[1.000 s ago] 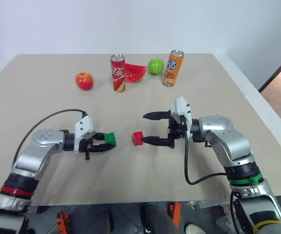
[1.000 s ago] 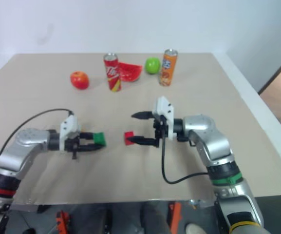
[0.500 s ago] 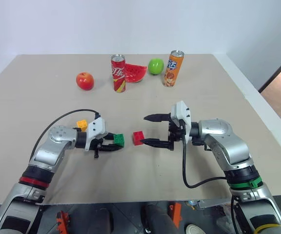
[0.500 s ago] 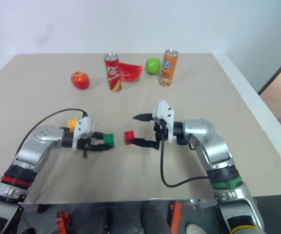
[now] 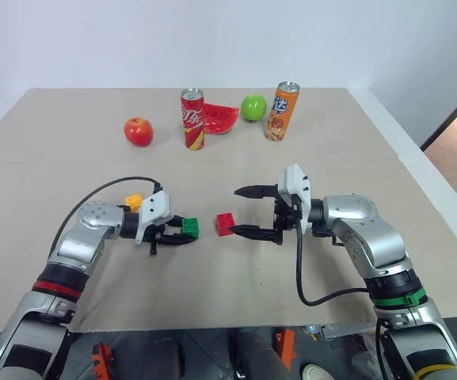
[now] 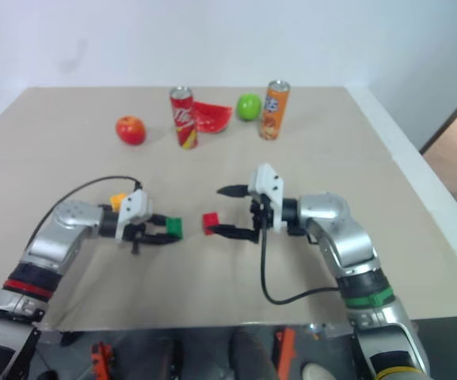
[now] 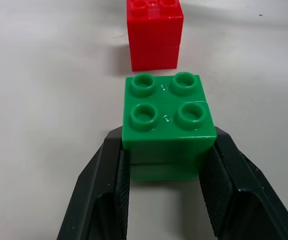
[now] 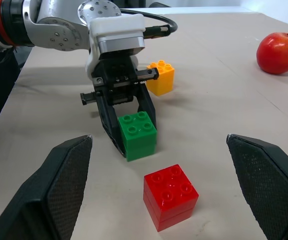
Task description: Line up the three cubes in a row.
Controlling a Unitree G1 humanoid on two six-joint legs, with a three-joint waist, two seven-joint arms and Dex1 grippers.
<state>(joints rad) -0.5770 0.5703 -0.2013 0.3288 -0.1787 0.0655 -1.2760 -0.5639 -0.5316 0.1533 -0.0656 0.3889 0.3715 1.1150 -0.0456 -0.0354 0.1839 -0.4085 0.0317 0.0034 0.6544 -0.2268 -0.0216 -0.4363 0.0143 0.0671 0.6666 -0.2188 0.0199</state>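
I need to open my left gripper, because the green cube's base (image 5: 190,235) (image 7: 164,175) is just above the table next to the red cube.
My left gripper (image 5: 182,231) is shut on the green cube (image 5: 189,228), holding it by its sides low over the table. In the left wrist view the green cube (image 7: 168,120) sits between the black fingers (image 7: 109,190), with the red cube (image 7: 153,35) a short gap beyond it. The red cube (image 5: 226,224) rests on the table between the two grippers. Behind my left wrist lies the yellow cube (image 5: 134,203). My right gripper (image 5: 245,210) stands open just right of the red cube, its near finger almost at the cube.
Along the far side of the beige table (image 5: 331,158) stand a red apple (image 5: 138,131), a red can (image 5: 192,119), a watermelon slice (image 5: 220,119), a green apple (image 5: 253,107) and an orange can (image 5: 282,111). The table's front edge runs close below both arms.
My left gripper has carried the green cube a little to the right, closer to the red cube, and the arm's swing has uncovered the yellow cube. The right gripper has stayed put.
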